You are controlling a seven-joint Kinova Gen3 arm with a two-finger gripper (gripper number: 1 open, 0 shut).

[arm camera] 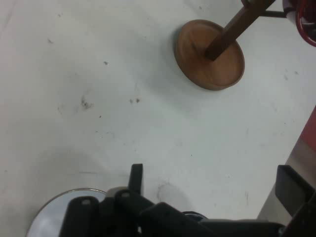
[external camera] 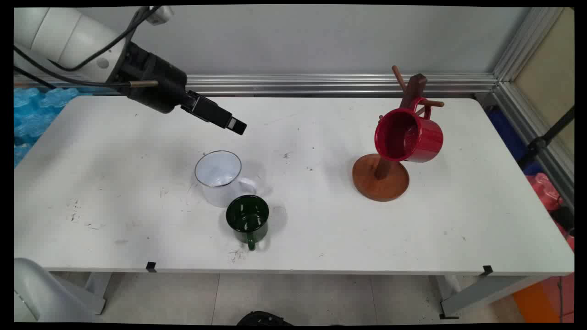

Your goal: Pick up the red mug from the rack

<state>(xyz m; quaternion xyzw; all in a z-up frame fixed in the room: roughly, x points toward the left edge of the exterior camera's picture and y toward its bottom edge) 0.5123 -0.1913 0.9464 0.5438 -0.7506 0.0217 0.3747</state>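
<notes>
The red mug's handle [external camera: 427, 105] should stay free to slide off the wooden peg, so my gripper needs to pick up the red mug by its rim [external camera: 387, 157] next.
My black gripper [external camera: 237, 125] hangs above the table, up and a little right of a white enamel mug [external camera: 217, 178]. It is open and holds nothing, its fingers [arm camera: 136, 174] wide apart around bare tabletop. The white mug's rim [arm camera: 59, 205] shows at the hand view's bottom left. A dark green mug [external camera: 247, 220] stands just in front of the white one, handle toward the near edge. To the right stands a wooden mug tree [external camera: 380, 178], with a red mug [external camera: 409, 135] hung on one peg. The tree's round base [arm camera: 210, 55] and the red mug's edge [arm camera: 307, 19] appear at the top of the hand view.
An aluminium rail [external camera: 330, 83] runs along the table's [external camera: 137, 151] back edge. Blue foam [external camera: 32, 112] lies off the left end, and blue and red items [external camera: 545, 188] sit off the right end. Black tape marks [external camera: 150, 266] dot the front edge.
</notes>
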